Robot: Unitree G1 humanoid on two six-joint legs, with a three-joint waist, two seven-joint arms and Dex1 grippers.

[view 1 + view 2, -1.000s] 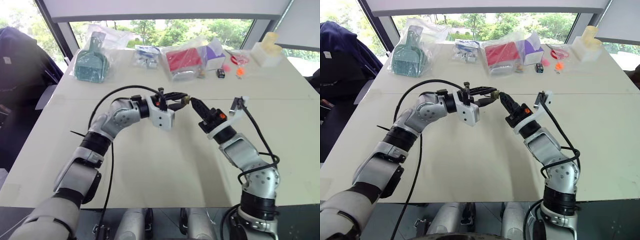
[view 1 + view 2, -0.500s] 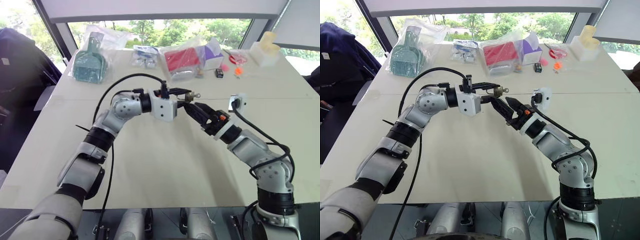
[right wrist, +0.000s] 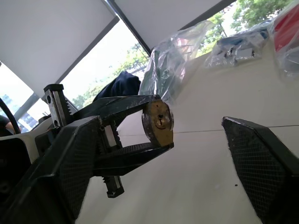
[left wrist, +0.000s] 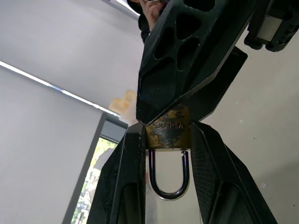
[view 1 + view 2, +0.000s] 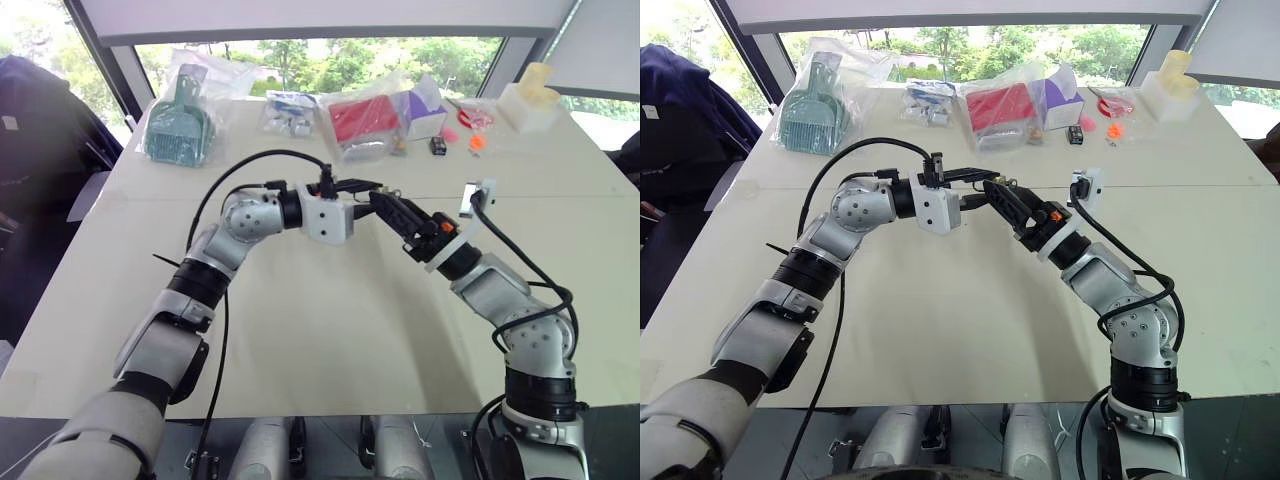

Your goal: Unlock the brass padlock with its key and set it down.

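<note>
The right gripper reaches the brass padlock next and grabs its body (image 3: 163, 128), which leaves the left gripper free to let go and swing the already sprung shackle aside.
The brass padlock (image 4: 168, 133) is clamped by its body between the fingers of my left gripper (image 5: 368, 187), held level above the table. Its silvery shackle (image 4: 168, 179) is sprung open and points back toward the left wrist. My right gripper (image 5: 388, 205) stands open right in front of the padlock's keyhole end (image 3: 159, 121). Its two fingers (image 3: 261, 158) are spread wide on either side of the padlock, and I cannot tell whether they touch it. The key is in the keyhole, seen end-on.
Along the far edge of the table (image 5: 320, 340) lie a bagged teal dustpan (image 5: 182, 125), a bagged red box (image 5: 362, 120), a purple box (image 5: 430, 105), a small black box (image 5: 441, 146) and a white object (image 5: 535, 95). A dark jacket (image 5: 40, 120) hangs at the left.
My right gripper went from shut to open, staying at about the same height by the padlock's end. A silvery piece sticking out of the padlock half a second ago still shows, now partly hidden by my right gripper.
</note>
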